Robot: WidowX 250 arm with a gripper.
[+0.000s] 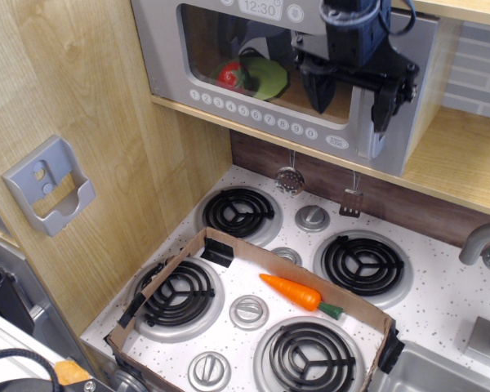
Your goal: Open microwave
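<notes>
I will grab the microwave door [229, 77] by its silver vertical handle [378, 131] next, and then swing the door open.
The grey toy microwave [171, 57] sits on a wooden shelf at the top. Its door is shut, with a clear window, a row of round white number buttons [253, 113] and a 12:30 display [260, 8]. A red and green toy shows through the window. The silver vertical handle [378, 131] is at the door's right side, partly behind my gripper. My black gripper [351, 104] hangs in front of the door's right part, jaws open and pointing down, its right finger [382, 106] in front of the handle. It holds nothing.
A toy stove with black coil burners [238, 211] lies below. A low cardboard frame [198, 249] rests on it with a toy carrot [298, 294] inside. A ladle and spatula [352, 200] hang on the back wall. A grey wall holder [51, 184] is at left, a tap [486, 245] at right.
</notes>
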